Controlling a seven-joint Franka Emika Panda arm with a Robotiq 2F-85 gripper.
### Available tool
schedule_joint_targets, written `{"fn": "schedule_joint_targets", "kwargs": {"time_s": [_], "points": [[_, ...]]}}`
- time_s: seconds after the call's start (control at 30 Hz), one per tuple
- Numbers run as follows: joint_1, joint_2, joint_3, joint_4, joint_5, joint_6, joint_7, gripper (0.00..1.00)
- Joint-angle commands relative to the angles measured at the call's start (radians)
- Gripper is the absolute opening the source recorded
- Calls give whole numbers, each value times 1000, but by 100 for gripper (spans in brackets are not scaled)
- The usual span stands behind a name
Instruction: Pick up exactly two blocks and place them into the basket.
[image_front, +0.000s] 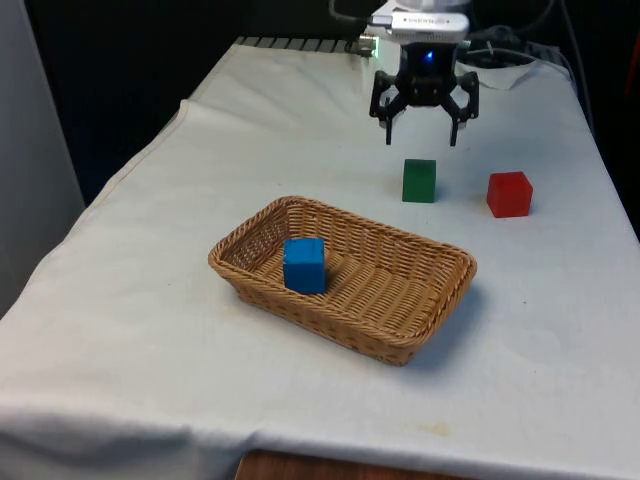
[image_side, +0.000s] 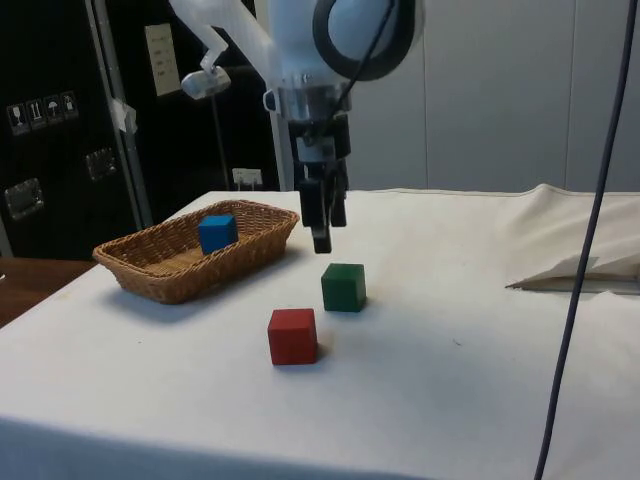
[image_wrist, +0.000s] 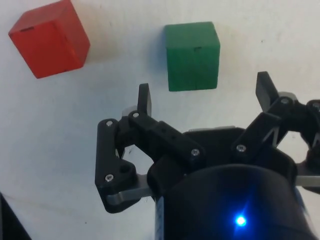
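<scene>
My gripper needs to hold the green block (image_front: 419, 181) by two opposite sides next, to put it into the basket.
A wicker basket (image_front: 440, 262) (image_side: 140, 262) lies mid-table with a blue block (image_front: 304, 264) (image_side: 217, 233) inside it. On the cloth beyond the basket stand a green block (image_front: 419, 181) (image_side: 343, 287) (image_wrist: 192, 56) and, to the front view's right of it, a red block (image_front: 509, 194) (image_side: 292, 336) (image_wrist: 49, 46). My gripper (image_front: 422, 137) (image_side: 325, 240) (image_wrist: 205, 95) hangs open above the cloth, just behind the green block and a little above it, holding nothing. Both fingertips (image_wrist: 144, 99) are spread wider than the green block.
White cloth covers the whole table (image_front: 150, 330). A raised fold of cloth (image_side: 580, 270) lies at the far side in the side view. Cables (image_front: 510, 55) trail on the table near the robot's base.
</scene>
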Motion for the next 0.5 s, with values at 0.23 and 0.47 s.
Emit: {"fn": "schedule_joint_targets", "kwargs": {"time_s": [0.23,0.47], "points": [[0,47,21,-10,15,58,9,100],[-4,86,35,-6,35,83,14,100]]}}
